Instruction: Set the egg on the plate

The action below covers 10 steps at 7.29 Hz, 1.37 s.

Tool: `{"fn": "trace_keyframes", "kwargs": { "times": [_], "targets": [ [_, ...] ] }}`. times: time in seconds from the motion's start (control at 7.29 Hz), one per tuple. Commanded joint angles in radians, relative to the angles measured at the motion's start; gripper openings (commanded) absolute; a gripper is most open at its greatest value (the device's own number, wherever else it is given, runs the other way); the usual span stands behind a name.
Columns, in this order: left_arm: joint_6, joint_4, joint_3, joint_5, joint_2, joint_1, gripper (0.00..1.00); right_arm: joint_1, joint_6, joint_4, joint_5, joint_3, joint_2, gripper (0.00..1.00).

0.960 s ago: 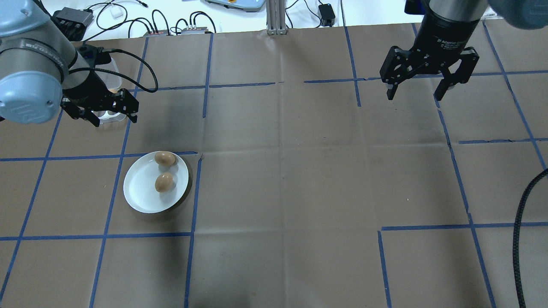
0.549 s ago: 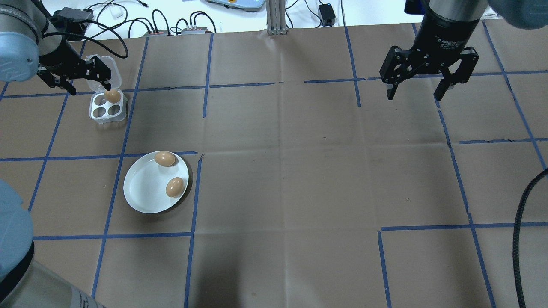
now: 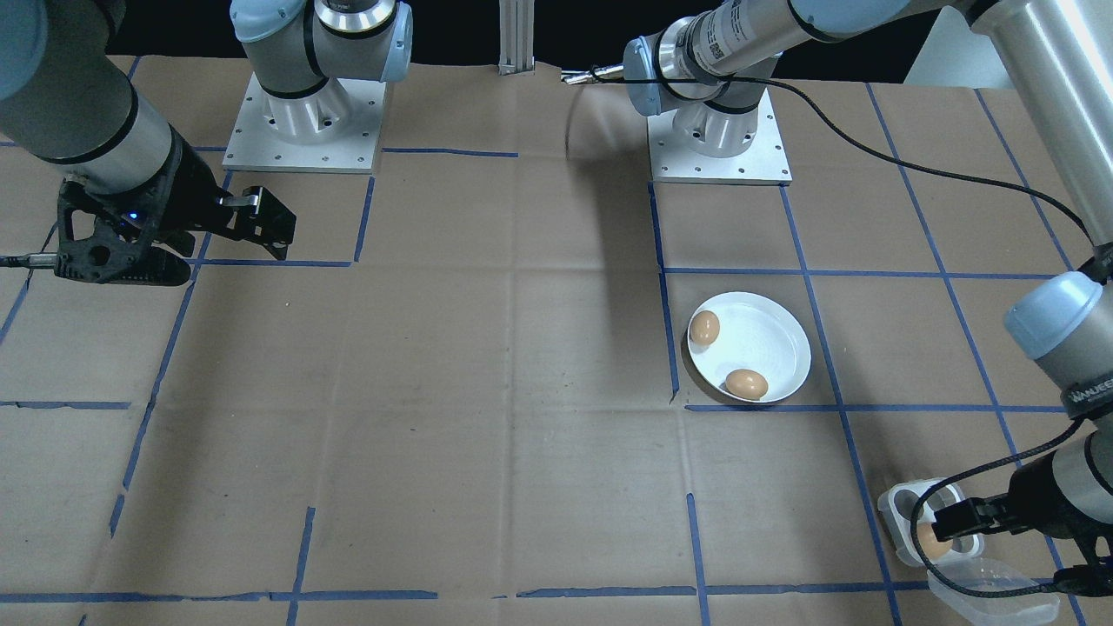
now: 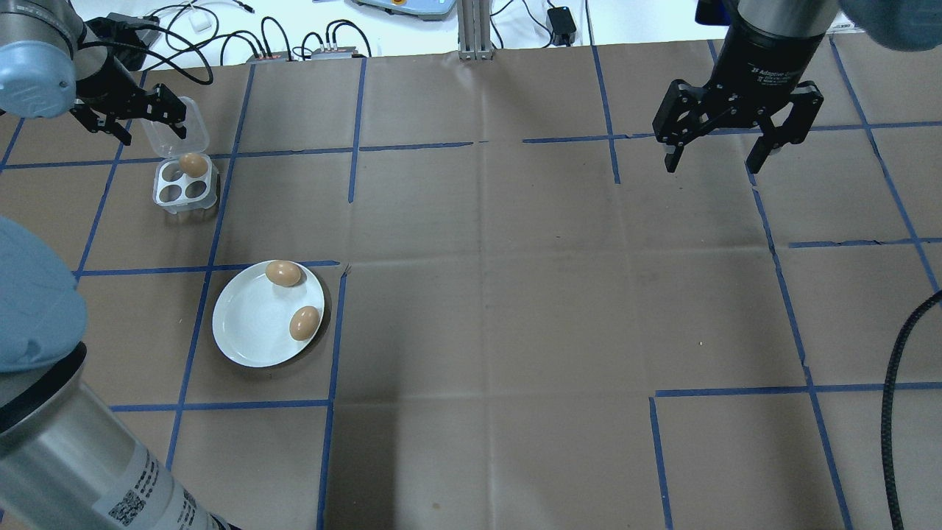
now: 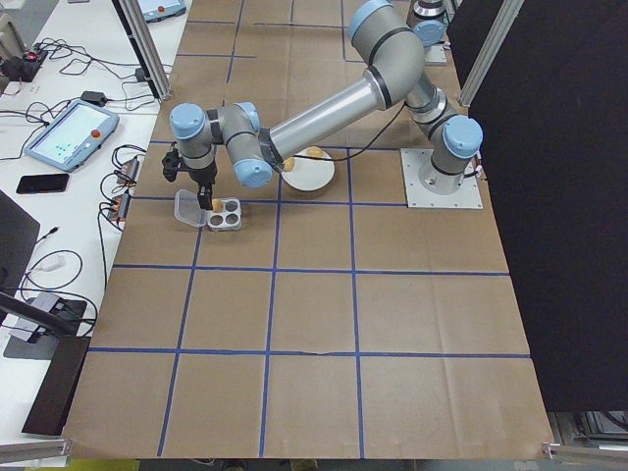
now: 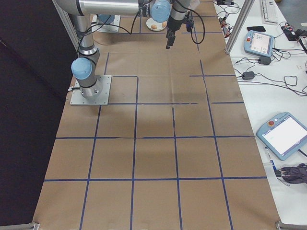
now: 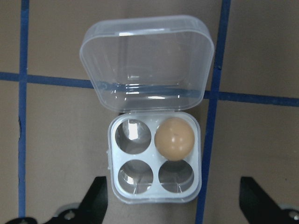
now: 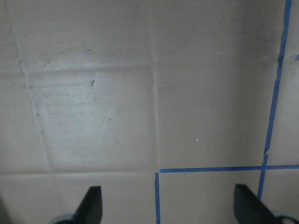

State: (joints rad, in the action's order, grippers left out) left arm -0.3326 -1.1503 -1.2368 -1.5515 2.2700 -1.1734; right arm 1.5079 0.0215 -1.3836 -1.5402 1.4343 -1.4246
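Observation:
My left gripper grabs the egg by the sides of its exposed top (image 3: 932, 538) (image 7: 174, 138) next, since the tray's hole wraps the egg's lower half.
The white plate (image 4: 246, 335) (image 3: 774, 335) lies left of centre and holds two brown eggs (image 4: 283, 273) (image 4: 304, 323), one near its far rim and one near its right rim. A third egg (image 4: 193, 164) (image 7: 174, 138) sits in one hole of the small white egg tray (image 4: 171, 193) (image 7: 154, 199), whose clear lid (image 7: 147, 60) lies open behind it. My left gripper (image 4: 136, 124) (image 7: 173, 200) hovers open above the tray and lid, holding nothing. Far to the right, my right gripper (image 4: 712, 158) (image 8: 168, 205) hangs open over bare brown paper.
Blue tape lines divide the brown paper on the table. Cables and small boxes (image 4: 294, 44) lie along the far edge beside an aluminium post (image 4: 475, 29). A black hose (image 4: 894, 383) runs down the right side. My left arm's elbow (image 4: 44, 368) fills the near left corner.
My left gripper has moved from higher up on the tray's near side to the far left, above the lid. The lower egg on the plate has rolled to the right rim. The right arm is still.

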Motion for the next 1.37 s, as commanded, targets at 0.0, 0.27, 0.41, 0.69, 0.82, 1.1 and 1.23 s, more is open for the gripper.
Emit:
{"fn": "trace_keyframes", "kwargs": {
  "times": [0.0,0.27,0.41,0.69,0.82,1.1,1.23],
  "targets": [
    [-0.012,0.049,-0.010,0.004,0.051,0.001,0.99,0.000,0.000,0.000,-0.001,0.000,0.001,1.00],
    [-0.013,0.046,-0.015,0.004,0.055,-0.002,0.83,0.000,0.000,0.000,0.000,0.000,0.000,1.00],
    [-0.013,0.046,-0.013,0.004,0.054,-0.006,0.80,0.000,0.000,0.000,0.000,0.000,0.000,1.00],
    [-0.011,0.040,-0.015,0.001,0.055,-0.012,0.72,0.000,0.000,0.000,0.000,0.000,0.001,1.00],
    [-0.011,0.034,-0.015,0.002,0.055,-0.012,0.64,0.000,0.000,0.000,0.000,0.000,0.000,1.00],
    [-0.008,0.031,-0.015,0.002,0.052,-0.014,0.48,0.000,0.000,0.000,0.000,0.000,0.000,1.00],
    [-0.006,0.031,-0.015,0.001,0.049,-0.014,0.35,0.000,0.000,0.000,0.000,0.000,0.000,1.00]
  ]
}}
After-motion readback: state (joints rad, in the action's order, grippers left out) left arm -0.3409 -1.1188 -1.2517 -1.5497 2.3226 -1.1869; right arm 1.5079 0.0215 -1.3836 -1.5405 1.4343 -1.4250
